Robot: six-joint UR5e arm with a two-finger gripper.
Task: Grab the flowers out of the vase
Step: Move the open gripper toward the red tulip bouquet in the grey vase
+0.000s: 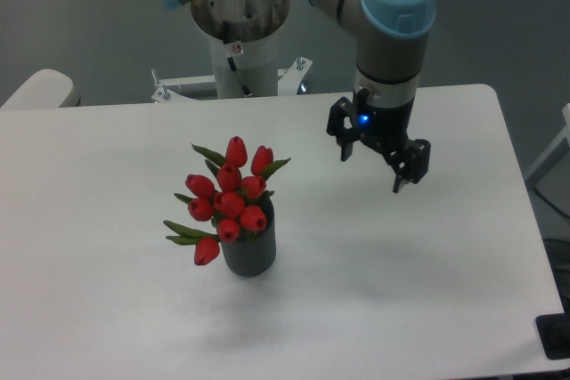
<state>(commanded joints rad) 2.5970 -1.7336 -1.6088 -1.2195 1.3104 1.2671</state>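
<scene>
My gripper will next grab the clustered red buds of the flowers above the vase's rim to pick up the flowers [230, 198], since the vase [250, 251] surrounds the stems down to the table.
The flowers [230, 198] are a bunch of red closed tulip buds with dark green leaves, standing in the vase [250, 251]. The vase is a short dark grey ribbed cylinder on the white table, left of centre. My gripper [372, 171] hangs above the table to the right of the flowers and well apart from them. Its two black fingers are spread wide, with nothing between them.
The white table [427, 291] has its right edge near the frame's right side and its front edge at the bottom. The arm's base [240, 24] stands behind the table's far edge. A dark object [554, 337] sits at the lower right corner.
</scene>
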